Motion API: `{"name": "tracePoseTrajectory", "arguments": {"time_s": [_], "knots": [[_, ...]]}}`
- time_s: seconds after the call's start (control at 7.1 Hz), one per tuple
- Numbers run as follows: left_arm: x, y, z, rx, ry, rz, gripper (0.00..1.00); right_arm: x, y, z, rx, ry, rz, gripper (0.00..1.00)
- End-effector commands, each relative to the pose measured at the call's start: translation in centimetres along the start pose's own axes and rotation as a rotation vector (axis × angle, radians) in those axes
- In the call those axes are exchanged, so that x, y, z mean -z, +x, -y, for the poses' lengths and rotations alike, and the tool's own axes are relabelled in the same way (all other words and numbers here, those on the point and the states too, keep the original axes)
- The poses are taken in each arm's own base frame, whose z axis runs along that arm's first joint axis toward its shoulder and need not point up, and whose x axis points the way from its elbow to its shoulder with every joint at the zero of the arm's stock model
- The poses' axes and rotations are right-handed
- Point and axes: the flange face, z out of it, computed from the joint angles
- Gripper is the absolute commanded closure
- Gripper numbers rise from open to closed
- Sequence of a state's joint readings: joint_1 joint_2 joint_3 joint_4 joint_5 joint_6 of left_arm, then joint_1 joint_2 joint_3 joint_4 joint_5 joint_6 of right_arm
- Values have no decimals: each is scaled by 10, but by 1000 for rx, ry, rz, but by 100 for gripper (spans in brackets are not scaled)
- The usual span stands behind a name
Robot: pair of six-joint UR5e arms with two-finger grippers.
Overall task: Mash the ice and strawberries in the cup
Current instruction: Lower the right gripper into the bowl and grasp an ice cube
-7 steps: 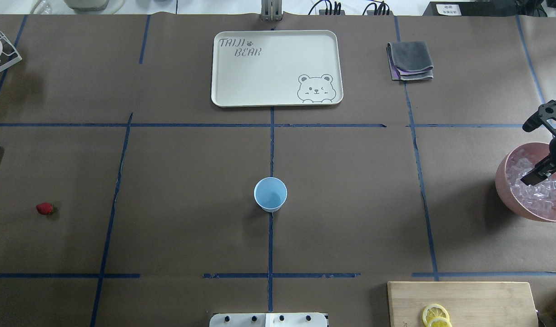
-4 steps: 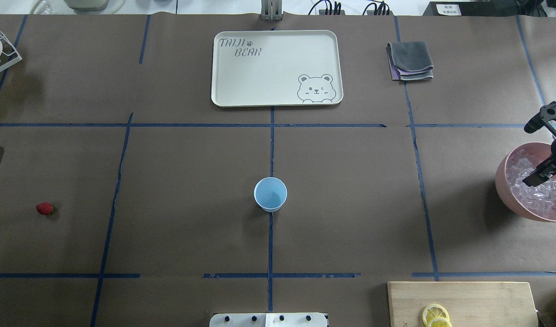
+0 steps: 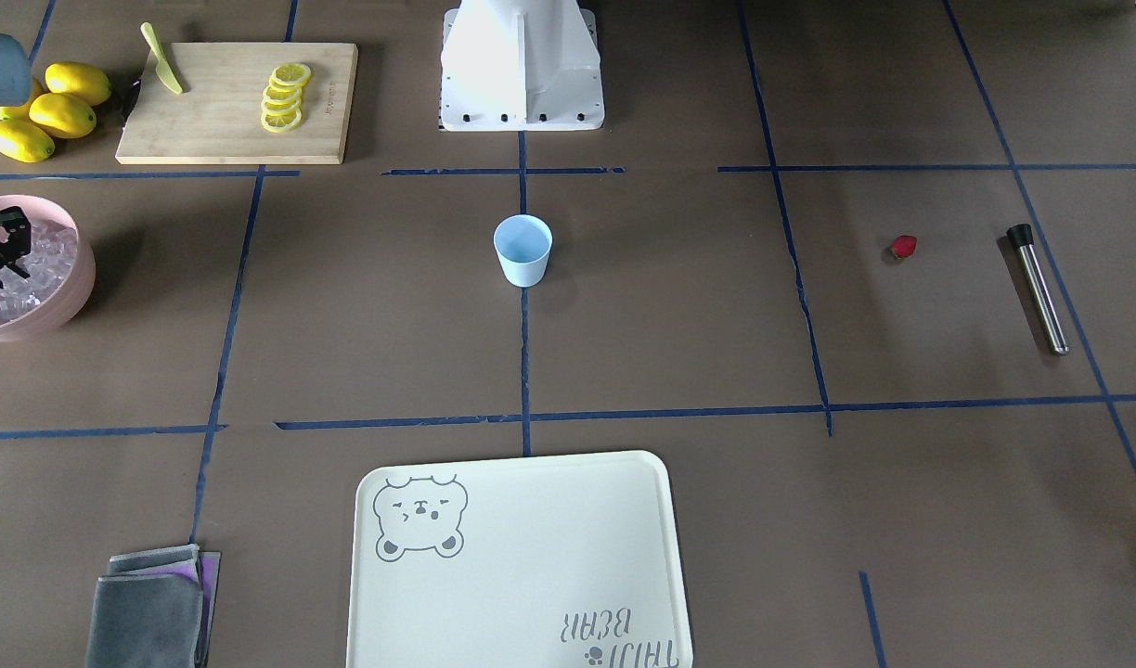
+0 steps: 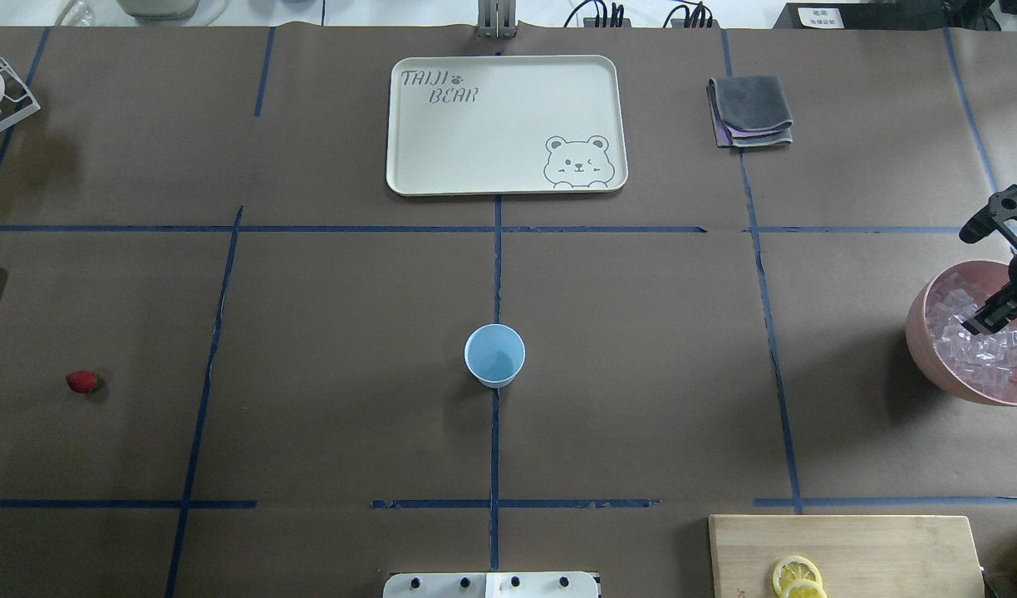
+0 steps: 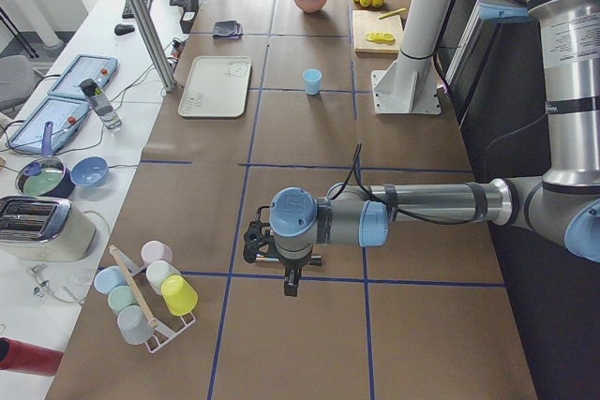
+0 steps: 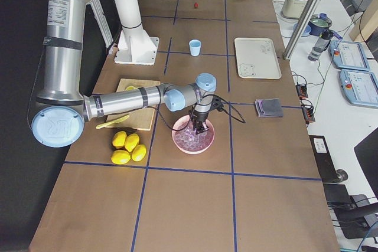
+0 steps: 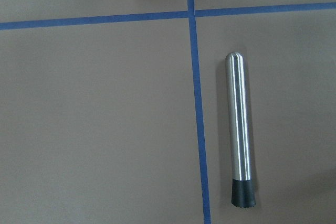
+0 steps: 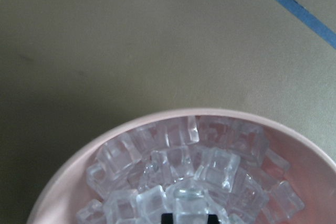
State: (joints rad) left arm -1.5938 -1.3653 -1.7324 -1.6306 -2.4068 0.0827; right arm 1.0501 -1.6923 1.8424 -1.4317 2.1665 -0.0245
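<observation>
Next, my right gripper grabs one clear ice cube [image 8: 190, 203] by its body, to get ice into the cup for mashing.
The pale-blue cup [image 4: 494, 355] stands upright and empty at the table's middle, also in the front view [image 3: 522, 249]. The strawberry [image 4: 81, 381] lies alone far to the left [image 3: 903, 246]. The ice [image 4: 986, 361] fills a pink bowl [image 4: 920, 332] at the right edge. My right gripper [image 4: 970, 280] is closing over the bowl, with both fingers down among the cubes. The right wrist view shows ice [image 8: 178, 171] close below. My left gripper [image 5: 287, 278] hangs above a steel muddler [image 7: 240, 129]. It shows only in the left side view, so I cannot tell its state.
A cream bear tray [image 4: 442, 149] lies at the back centre with a folded grey cloth [image 4: 749, 112] to its right. A cutting board [image 3: 215, 121] holds lemon slices and a knife, with whole lemons [image 3: 48, 111] beside it. A cup rack [image 5: 145, 297] stands at the left end.
My right gripper has stayed in place while its jaws closed further. The cup and strawberry have not moved.
</observation>
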Motion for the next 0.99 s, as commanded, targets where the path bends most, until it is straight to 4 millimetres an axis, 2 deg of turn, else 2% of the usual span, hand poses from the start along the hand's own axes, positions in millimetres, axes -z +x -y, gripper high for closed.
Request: {"name": "tracePoseTrajectory", "arguments": {"time_s": [0.0, 0.14, 0.28, 0.42, 0.56, 0.7, 0.85], "knots": [[0, 0, 0, 1, 1, 0, 0, 15, -5, -9, 2, 20, -2, 100], [1, 1, 0, 1, 2, 0, 0, 43, -2, -11, -35, 40, -5, 100], [1, 1, 0, 1, 2, 0, 0, 90, -7, -13, -79, 69, -12, 100], [1, 1, 0, 1, 2, 0, 0, 134, -23, -10, -88, 108, -22, 100], [1, 1, 0, 3, 2, -1, 0, 164, -40, 11, -101, 132, 18, 100], [0, 1, 0, 5, 1, -2, 0, 185, -56, 40, -143, 160, 77, 100], [0, 1, 0, 7, 1, -2, 0, 207, -73, 69, -245, 200, 105, 100]]}}
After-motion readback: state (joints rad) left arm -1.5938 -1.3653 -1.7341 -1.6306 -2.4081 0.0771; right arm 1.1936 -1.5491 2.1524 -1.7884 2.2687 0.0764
